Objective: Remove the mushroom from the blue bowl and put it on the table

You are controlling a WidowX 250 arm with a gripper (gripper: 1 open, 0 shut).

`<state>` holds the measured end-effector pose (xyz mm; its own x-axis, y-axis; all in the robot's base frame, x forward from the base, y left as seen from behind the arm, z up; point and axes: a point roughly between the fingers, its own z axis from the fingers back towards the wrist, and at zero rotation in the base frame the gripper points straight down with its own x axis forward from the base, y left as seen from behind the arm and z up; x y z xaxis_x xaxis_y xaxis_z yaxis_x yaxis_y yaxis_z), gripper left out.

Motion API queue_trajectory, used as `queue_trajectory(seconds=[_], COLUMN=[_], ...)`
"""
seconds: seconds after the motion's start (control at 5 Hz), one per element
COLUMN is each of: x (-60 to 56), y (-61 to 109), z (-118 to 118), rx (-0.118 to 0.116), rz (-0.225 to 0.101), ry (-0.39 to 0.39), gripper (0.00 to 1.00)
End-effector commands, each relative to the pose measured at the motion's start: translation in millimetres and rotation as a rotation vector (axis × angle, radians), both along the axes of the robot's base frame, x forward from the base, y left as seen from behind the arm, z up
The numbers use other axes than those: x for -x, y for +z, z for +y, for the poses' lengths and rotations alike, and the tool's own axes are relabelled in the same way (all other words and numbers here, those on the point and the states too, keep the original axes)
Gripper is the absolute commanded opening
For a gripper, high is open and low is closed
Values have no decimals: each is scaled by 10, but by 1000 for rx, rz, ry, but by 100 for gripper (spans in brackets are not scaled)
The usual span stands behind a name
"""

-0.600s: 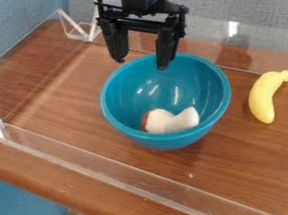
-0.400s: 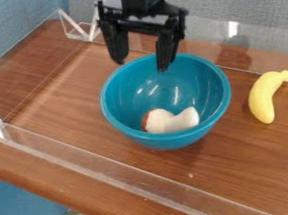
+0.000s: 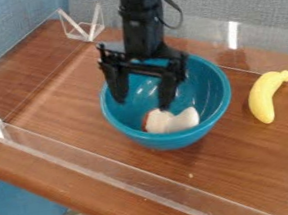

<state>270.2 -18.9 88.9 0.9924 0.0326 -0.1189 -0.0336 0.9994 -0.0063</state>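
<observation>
The mushroom is in the blue bowl. My gripper needs to pick it up next by its orange-brown cap to take it out.
The blue bowl stands in the middle of the wood-grain table. The mushroom lies on its side at the bowl's bottom, orange-brown cap to the left and cream stem to the right. My black gripper hangs down into the bowl with its fingers spread wide, just above the mushroom and touching nothing. It is open with nothing between its fingers.
A yellow banana lies on the table to the right of the bowl. Low clear acrylic walls run round the table's edges, with clear brackets at the back left and far left.
The gripper has dropped from above the bowl's far rim down into the bowl, toward the mushroom. Its fingers stay open. Bowl, mushroom and banana have not moved.
</observation>
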Motion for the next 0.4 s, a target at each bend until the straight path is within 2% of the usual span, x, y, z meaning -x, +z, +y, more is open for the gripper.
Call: queue_trajectory(seconds=[0.0,0.2], x=[-4,32], y=[13,-61], z=[-133,-232], rx=[1,0], rz=[-28,-18], ry=[-3,-2], gripper=[100,100])
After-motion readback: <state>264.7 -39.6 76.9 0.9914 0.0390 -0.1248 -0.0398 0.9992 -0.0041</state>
